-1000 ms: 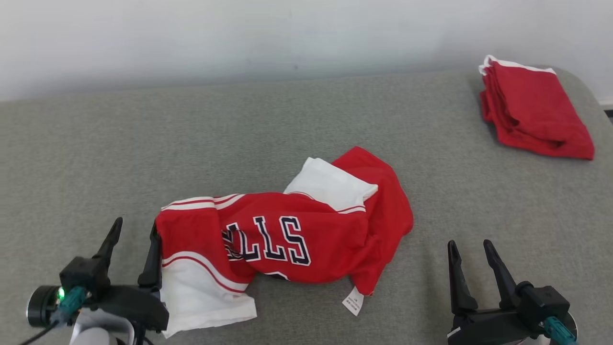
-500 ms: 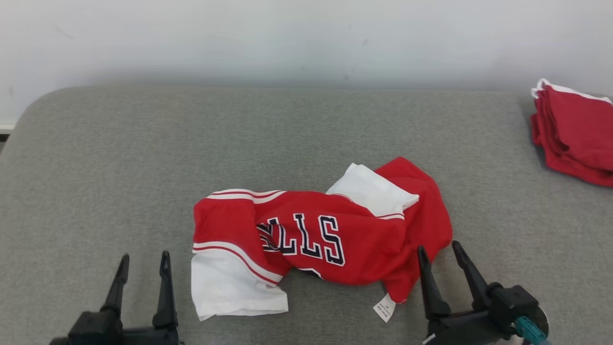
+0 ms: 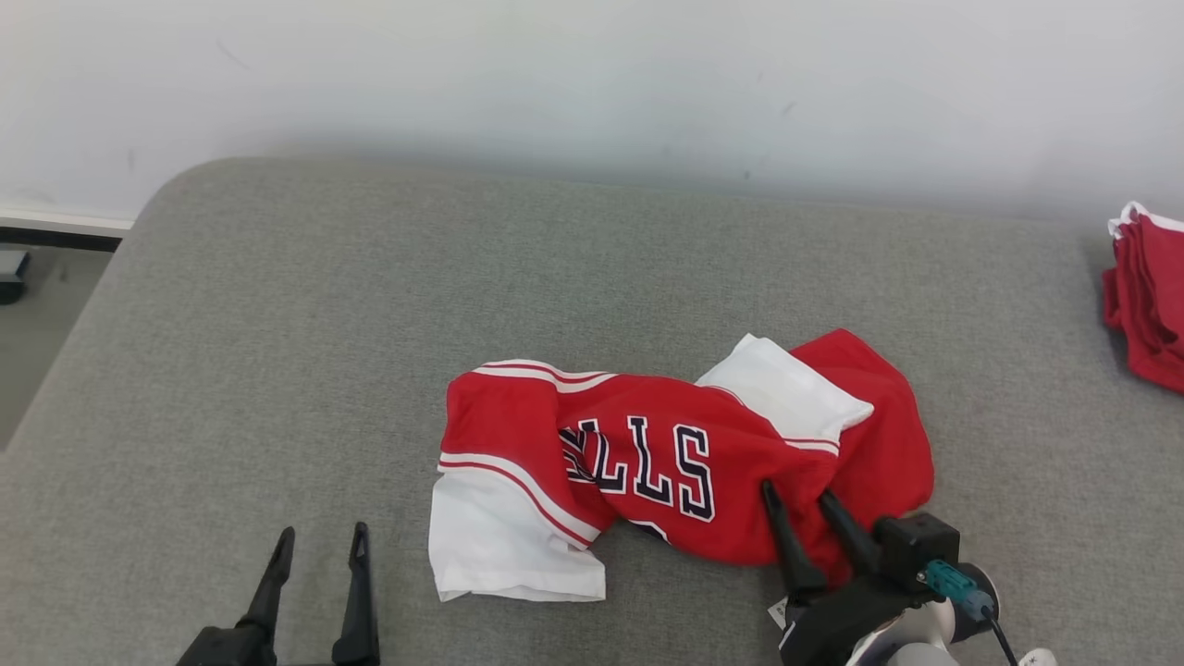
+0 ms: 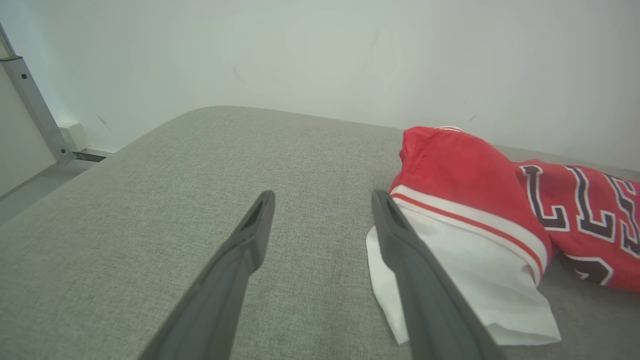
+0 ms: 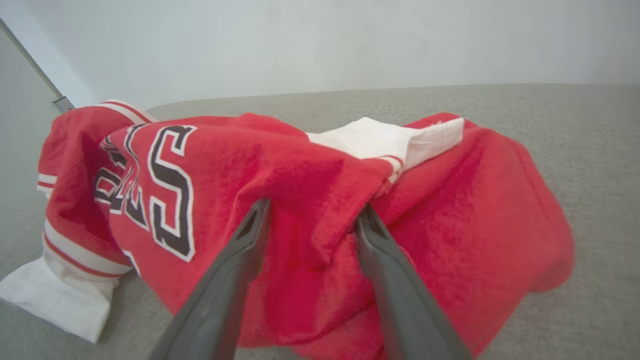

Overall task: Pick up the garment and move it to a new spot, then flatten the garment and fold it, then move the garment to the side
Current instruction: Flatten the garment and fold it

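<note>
My left gripper will grab the garment by its white sleeve edge. That edge spreads thin, while the garment's red body lies bunched in thick folds.
A crumpled red and white garment with dark lettering lies on the grey cushioned surface. My right gripper has pushed into its right end. In the right wrist view my right gripper stands open, with a raised fold of the red garment between its two fingers. My left gripper is open and empty, low on the surface and to the left of the cloth. In the left wrist view my left gripper is just short of the white hem of the garment.
A stack of folded red clothes lies at the far right edge. The surface ends in a rounded corner at the far left, with floor beyond it. A pale wall runs along the back. A metal post stands at the left.
The head camera has swung left, shifting the whole picture right. My right gripper has moved in onto the garment's right end and its jaws have narrowed slightly. My left gripper has drawn away from the cloth's left edge.
</note>
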### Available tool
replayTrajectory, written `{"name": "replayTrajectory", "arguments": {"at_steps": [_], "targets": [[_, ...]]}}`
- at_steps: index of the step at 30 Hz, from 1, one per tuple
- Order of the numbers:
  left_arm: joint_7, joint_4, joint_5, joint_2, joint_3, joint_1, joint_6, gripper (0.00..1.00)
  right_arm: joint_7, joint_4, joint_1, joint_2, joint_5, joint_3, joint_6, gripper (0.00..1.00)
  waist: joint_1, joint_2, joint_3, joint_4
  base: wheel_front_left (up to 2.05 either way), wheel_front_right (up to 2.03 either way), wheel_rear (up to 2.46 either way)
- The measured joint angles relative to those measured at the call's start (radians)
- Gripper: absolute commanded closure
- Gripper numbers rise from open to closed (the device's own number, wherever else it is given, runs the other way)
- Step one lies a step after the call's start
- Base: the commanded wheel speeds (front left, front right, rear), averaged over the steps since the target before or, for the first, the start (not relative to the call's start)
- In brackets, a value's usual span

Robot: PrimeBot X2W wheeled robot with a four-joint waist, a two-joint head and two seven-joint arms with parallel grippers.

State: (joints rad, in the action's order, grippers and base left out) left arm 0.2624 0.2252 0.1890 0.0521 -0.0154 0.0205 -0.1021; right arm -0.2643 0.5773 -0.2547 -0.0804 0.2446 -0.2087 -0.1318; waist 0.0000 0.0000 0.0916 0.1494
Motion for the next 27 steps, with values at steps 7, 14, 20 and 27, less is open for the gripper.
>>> {"name": "replayTrajectory", "arguments": {"at_steps": [7,14,20,27], "targets": [[0.0,0.005,0.025,-0.001,-0.017,0.0,0.002,0.0,0.0,-0.026,-0.061,-0.051,-0.012,-0.011,0.0,1.0,-0.0001,-0.0001,-0.013,0.021,0.0,0.0,0.0],[0.0,0.016,0.05,-0.001,-0.063,0.0,0.011,0.0,0.0,-0.045,-0.209,-0.138,-0.057,-0.079,0.0,1.0,0.0,0.0,-0.006,0.047,0.0,0.0,0.0],[0.0,0.029,0.071,-0.001,-0.117,0.011,0.015,0.0,0.026,0.005,-0.386,-0.207,-0.072,-0.182,0.0,1.0,0.0,0.0,0.005,0.088,0.0,0.0,0.0],[0.0,0.035,0.119,-0.001,-0.199,0.038,0.03,0.0,0.072,0.139,-0.646,-0.267,-0.052,-0.332,0.0,1.0,0.0,0.0,0.035,0.162,0.0,0.0,0.0]]}}
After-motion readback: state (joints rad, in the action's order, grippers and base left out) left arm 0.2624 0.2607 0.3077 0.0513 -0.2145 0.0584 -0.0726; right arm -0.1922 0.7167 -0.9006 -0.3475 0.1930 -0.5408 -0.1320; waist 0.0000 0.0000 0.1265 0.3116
